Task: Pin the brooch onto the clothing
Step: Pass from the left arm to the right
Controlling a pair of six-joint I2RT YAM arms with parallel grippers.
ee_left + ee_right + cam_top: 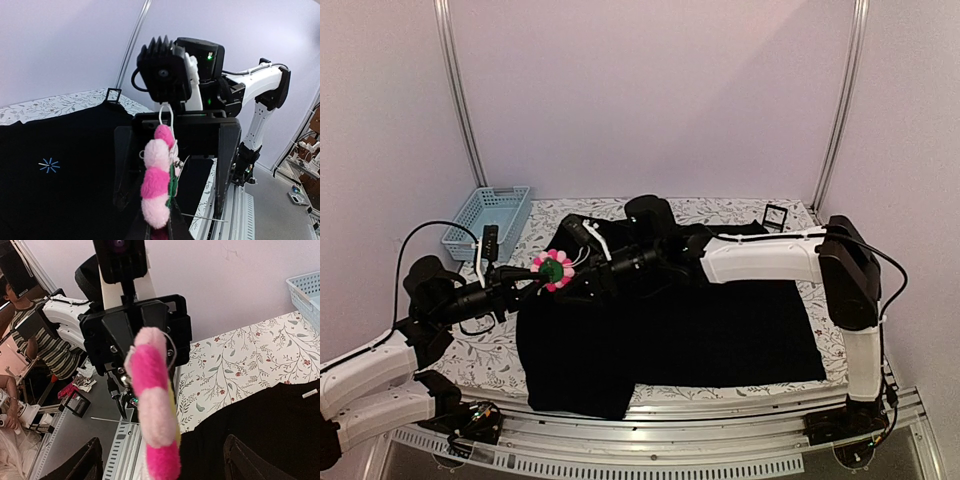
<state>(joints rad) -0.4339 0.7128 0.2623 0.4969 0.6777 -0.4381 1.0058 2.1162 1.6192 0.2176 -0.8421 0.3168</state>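
Note:
The robot's right gripper next needs to grab the brooch [553, 268] by its petals opposite the left gripper, so the brooch's back stays free to face the clothing.
The brooch [553, 268], a flower of pink and pale pink pompoms with a green centre, hangs in the air above the left end of the clothing [720, 330], a black shirt spread on the table. My left gripper [537, 273] is shut on the brooch's lower edge; in the left wrist view the brooch [157, 180] rises edge-on out of the left gripper [161, 229]. My right gripper [580, 268] faces it from the right, open. Its fingers [85, 465] stand wide on both sides of the brooch [155, 405] without touching. A light-blue star emblem [49, 165] shows on the clothing [55, 200].
A blue plastic basket [488, 220] sits at the back left on the floral cloth [500, 345]. A small black stand [776, 216] is at the back right, beyond the shirt. Metal rails [720, 420] run along the table's near edge.

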